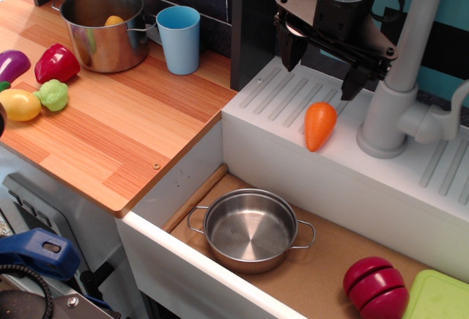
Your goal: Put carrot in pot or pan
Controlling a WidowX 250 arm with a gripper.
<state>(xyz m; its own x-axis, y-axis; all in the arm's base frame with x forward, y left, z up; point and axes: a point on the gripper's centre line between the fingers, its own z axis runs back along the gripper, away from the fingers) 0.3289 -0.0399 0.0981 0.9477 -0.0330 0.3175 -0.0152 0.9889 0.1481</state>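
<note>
The orange carrot is to go in the shallow steel pan (250, 229), so the robot's gripper needs to grab the carrot by its thick rounded end (322, 116) next.
The orange carrot (320, 124) lies on the white ridged ledge behind the sink, tip pointing down toward the sink. The shallow steel pan (250, 229) with two wire loop handles stands empty on the sink floor, below and left of the carrot. My gripper (322, 66) hangs open above the ledge, just above the carrot, one finger to its upper left and one to its upper right. It holds nothing.
A grey faucet (399, 84) stands right of the gripper. A taller steel pot (104, 26) with a yellow toy inside and a blue cup (179, 38) are on the wooden counter (139, 128), with toy vegetables at far left. A red toy (375, 285) and green board lie in the sink.
</note>
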